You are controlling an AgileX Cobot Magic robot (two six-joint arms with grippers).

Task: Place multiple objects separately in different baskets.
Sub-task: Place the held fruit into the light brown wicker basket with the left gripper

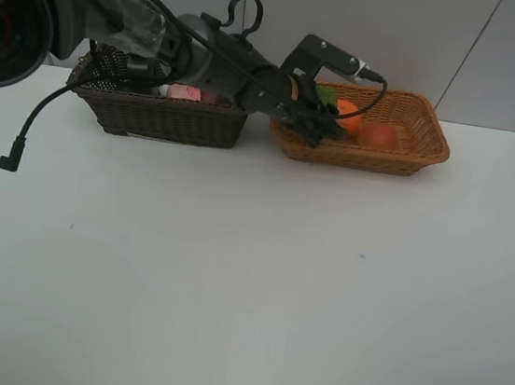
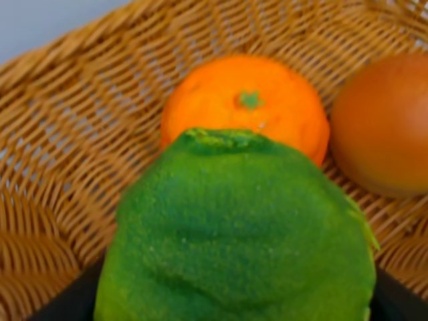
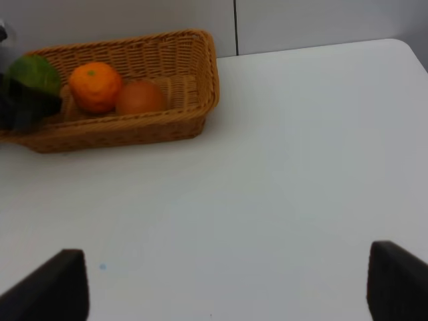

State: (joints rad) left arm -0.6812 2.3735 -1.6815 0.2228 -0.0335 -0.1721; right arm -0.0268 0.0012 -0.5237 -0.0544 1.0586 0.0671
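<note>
The green fruit (image 1: 327,95) is inside the rim of the light tan basket beside the orange. My left gripper can open now and let go of the fruit next.
My left gripper (image 1: 319,115) reaches across over the left end of the light tan basket (image 1: 433,144) and is shut on the green round fruit (image 1: 327,95), which fills the left wrist view (image 2: 234,234). Beside it in that basket lie the orange (image 1: 347,112) (image 2: 246,107) and the red-orange peach-like fruit (image 1: 377,134) (image 2: 384,127). The dark brown basket (image 1: 154,119) stands to the left, with the pink bottle (image 1: 183,92) lying in it; the arm hides most of its contents. My right gripper (image 3: 227,257) hangs open over bare table, away from the tan basket (image 3: 200,80).
The two baskets stand side by side along the table's back edge near the wall. A loose black cable (image 1: 19,144) dangles from the left arm over the table's left part. White table (image 1: 247,276) spreads in front of the baskets.
</note>
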